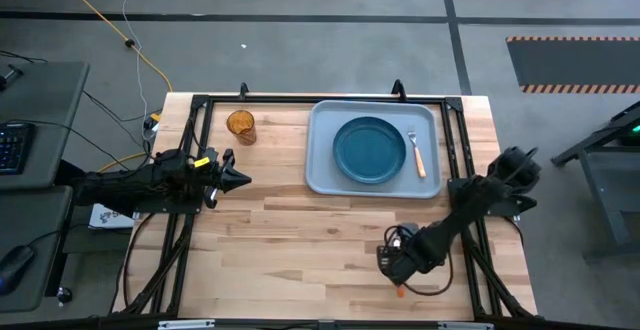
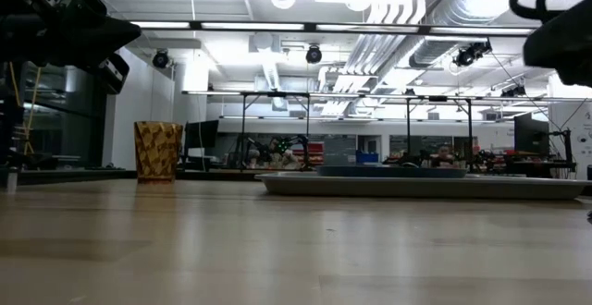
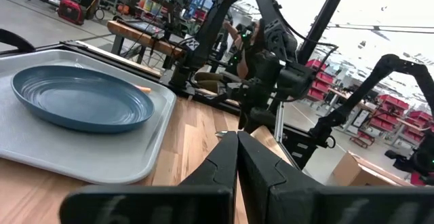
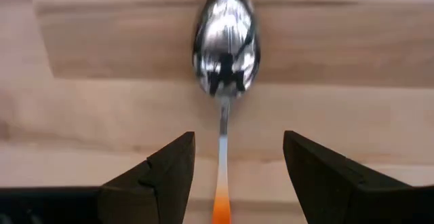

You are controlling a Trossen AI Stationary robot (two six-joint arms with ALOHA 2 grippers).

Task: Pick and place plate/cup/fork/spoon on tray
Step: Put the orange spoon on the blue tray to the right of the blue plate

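The right gripper grabs the spoon (image 4: 226,44) by its thin neck (image 4: 223,142) next, to set it on the tray beside the fork.
The spoon (image 4: 226,44) lies flat on the table near the front right, and its orange handle end (image 1: 400,291) shows in the high view. My right gripper (image 4: 237,146) hangs open above it, pointing down, with one finger on either side of the thin stem and touching nothing. The blue plate (image 1: 370,150) and the fork (image 1: 417,155) lie on the grey-blue tray (image 1: 322,175). The amber cup (image 1: 241,125) stands upright on the table left of the tray. My left gripper (image 1: 235,178) is shut and empty, above the table's left part.
The tray (image 3: 88,153) with the plate (image 3: 74,98) sits at the table's far right centre. Bare wood lies between the two grippers and along the near edge. Black frame rails run along the table's left, right and far sides.
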